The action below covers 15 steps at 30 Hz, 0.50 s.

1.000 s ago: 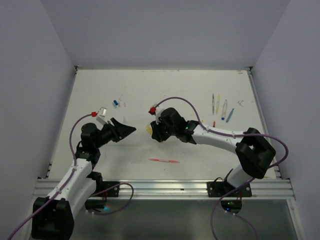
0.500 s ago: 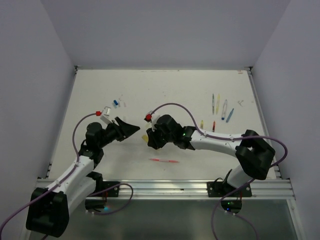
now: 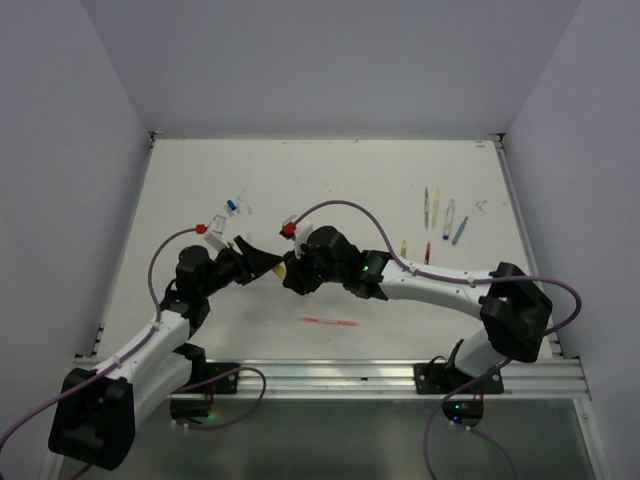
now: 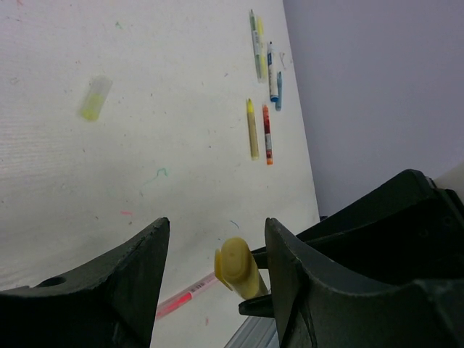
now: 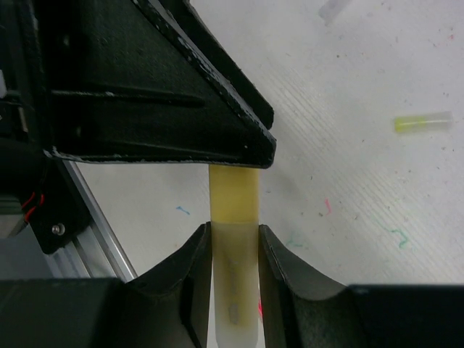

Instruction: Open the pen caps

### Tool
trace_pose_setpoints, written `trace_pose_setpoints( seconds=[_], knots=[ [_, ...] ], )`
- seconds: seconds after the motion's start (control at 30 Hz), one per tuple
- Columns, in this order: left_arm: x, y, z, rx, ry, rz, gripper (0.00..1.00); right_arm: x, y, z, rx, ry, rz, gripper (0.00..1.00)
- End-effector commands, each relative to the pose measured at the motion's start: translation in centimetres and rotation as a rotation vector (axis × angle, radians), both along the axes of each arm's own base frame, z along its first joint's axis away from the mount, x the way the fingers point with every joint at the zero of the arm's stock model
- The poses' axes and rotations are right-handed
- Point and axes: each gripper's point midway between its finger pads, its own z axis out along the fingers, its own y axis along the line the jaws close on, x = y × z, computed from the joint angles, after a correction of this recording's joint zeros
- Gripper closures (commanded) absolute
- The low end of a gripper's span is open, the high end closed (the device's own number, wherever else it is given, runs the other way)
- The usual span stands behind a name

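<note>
My right gripper is holding the pen body. I need to pull off the cap next, so my left gripper should grab only the darker yellow cap [image 3: 280, 270] [image 4: 238, 268].
My right gripper [image 3: 291, 272] [image 5: 234, 233] is shut on a pale yellow pen [image 5: 234, 290] and holds it above the table. Its darker yellow cap [image 5: 234, 192] points at my left gripper. My left gripper [image 3: 270, 264] [image 4: 216, 225] is open. The cap [image 4: 238, 268] lies between its two jaws, closer to the right-hand one and touching neither. The cap's tip is hidden behind the left gripper's finger [image 5: 167, 94] in the right wrist view.
A pink-red pen [image 3: 328, 321] [image 4: 185, 301] lies on the table in front of the grippers. Several pens [image 3: 440, 212] [image 4: 264, 61] lie at the back right. A yellow pen [image 4: 251, 129] and a red pen [image 4: 267, 134] lie nearer. A loose yellow cap [image 4: 94, 99] [image 5: 423, 122] and a blue cap [image 3: 232, 206] lie on the table.
The two grippers have closed in on each other. The right one carried the yellow pen leftward, and its cap now sits between the left gripper's open jaws.
</note>
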Motion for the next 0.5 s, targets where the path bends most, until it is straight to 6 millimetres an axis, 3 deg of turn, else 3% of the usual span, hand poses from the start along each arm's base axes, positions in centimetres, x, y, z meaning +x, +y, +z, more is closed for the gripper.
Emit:
trace_pose_setpoints(
  seconds=[0.0,0.2,0.47],
  knots=[
    [0.0,-0.3,0.4,-0.014,-0.035,-0.006,0.42,0.6,1.6,4.5,0.098,-0.068,-0.015,1.00],
    [-0.1,-0.4,0.9,-0.026,-0.049,-0.016,0.43,0.5,2.7,4.3,0.103,-0.065,-0.009,1.00],
    [-0.4,-0.6,0.8,-0.037,-0.048,-0.028,0.52,0.5,3.8,4.1,0.124,-0.075,-0.013,1.00]
  ],
)
